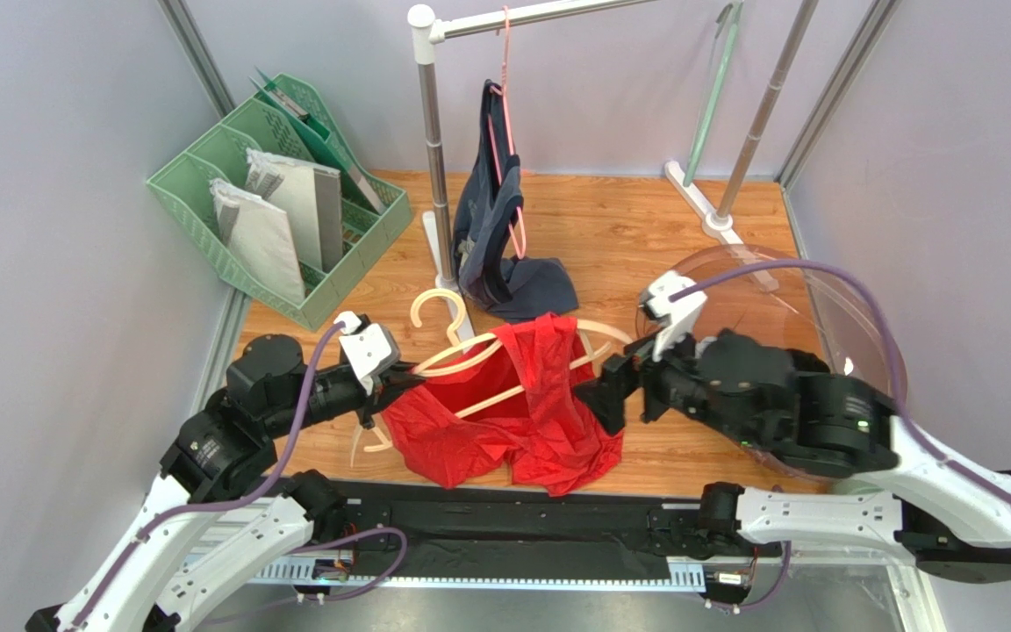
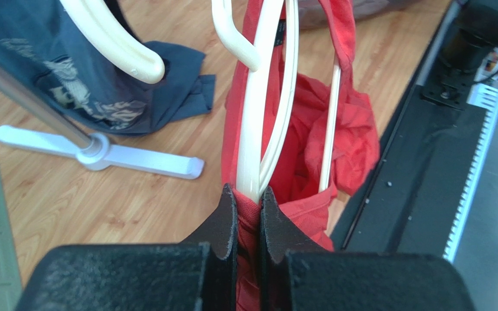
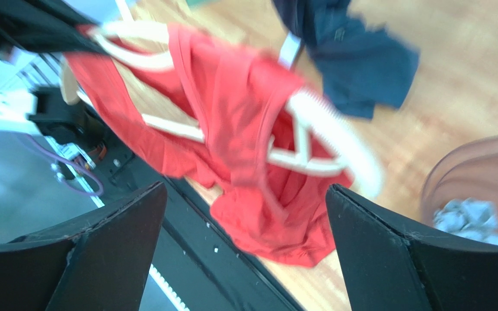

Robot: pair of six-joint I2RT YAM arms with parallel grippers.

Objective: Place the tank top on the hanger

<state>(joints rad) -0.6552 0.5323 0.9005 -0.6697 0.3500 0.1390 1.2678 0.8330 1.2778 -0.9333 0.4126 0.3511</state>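
Note:
The right gripper takes hold of the hanger's free shoulder [image 1: 586, 327] [image 3: 310, 111] and the tank top together next, which leaves the hook free for hanging.
The red tank top [image 1: 524, 408] is draped over the cream hanger [image 1: 452, 345], which is held tilted just above the wooden table. Its lower part is bunched near the front edge. My left gripper [image 1: 392, 382] is shut on the hanger's left shoulder end, with red fabric wrapped round it. In the left wrist view the jaws [image 2: 248, 201] pinch the hanger [image 2: 253, 129] and the tank top [image 2: 355, 129] together. My right gripper [image 1: 597, 395] stands wide open at the garment's right side. In the right wrist view it [image 3: 245, 186] holds nothing, with the tank top [image 3: 232, 103] and hanger [image 3: 342, 139] beyond its fingers.
A clothes rack pole [image 1: 434, 158] stands behind, with a navy top [image 1: 491, 184] on a pink hanger. A mint green hanger [image 1: 722, 79] hangs at the back right. A green file tray [image 1: 280, 198] sits at the back left. A clear bowl [image 1: 814, 316] holds a grey cloth [image 3: 469, 217]. A black strip [image 1: 511, 520] lines the front edge.

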